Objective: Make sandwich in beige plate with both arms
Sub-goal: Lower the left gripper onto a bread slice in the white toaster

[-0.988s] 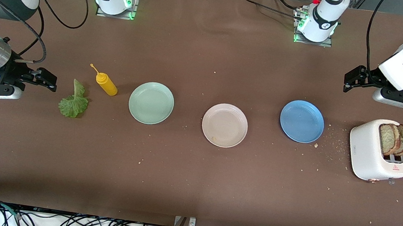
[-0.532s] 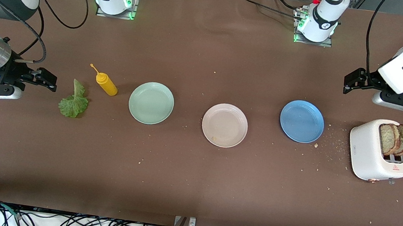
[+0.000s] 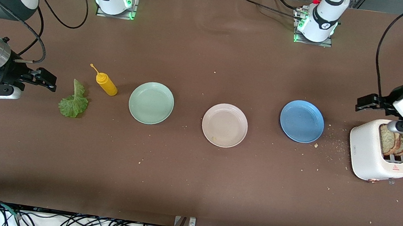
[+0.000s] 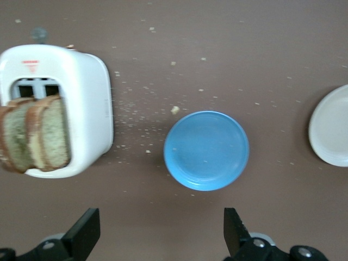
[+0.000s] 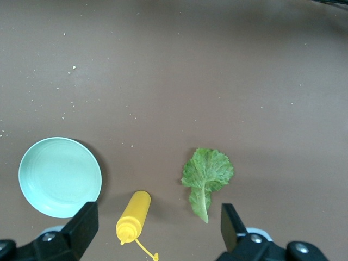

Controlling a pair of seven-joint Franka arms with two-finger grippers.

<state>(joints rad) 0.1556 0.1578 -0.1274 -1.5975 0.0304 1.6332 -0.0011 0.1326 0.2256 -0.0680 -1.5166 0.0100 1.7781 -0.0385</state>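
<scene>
I need to pick up the bread slice by its crust edge (image 3: 396, 142) with my left gripper next, to lay it on the beige plate (image 3: 224, 125).
The beige plate (image 3: 224, 125) lies bare in the middle of the table, and its edge shows in the left wrist view (image 4: 333, 128). Two brown bread slices (image 3: 395, 140) (image 4: 38, 133) stand upright in a white toaster (image 3: 371, 155) at the left arm's end. A green lettuce leaf (image 3: 74, 100) (image 5: 206, 174) lies flat at the right arm's end. My left gripper (image 3: 366, 102) (image 4: 161, 231) hangs open and empty over the table between toaster and blue plate. My right gripper (image 3: 46, 79) (image 5: 157, 223) waits open and empty beside the lettuce.
A mint-green plate (image 3: 151, 102) (image 5: 60, 176) and a blue plate (image 3: 302, 121) (image 4: 206, 149) flank the beige one. A yellow squeeze bottle (image 3: 106, 83) (image 5: 135, 215) lies between lettuce and mint plate. Crumbs are scattered around the toaster (image 4: 87, 81).
My left arm has swung toward the front camera, from farther back to above the toaster's edge. The right arm and all table objects have stayed put.
</scene>
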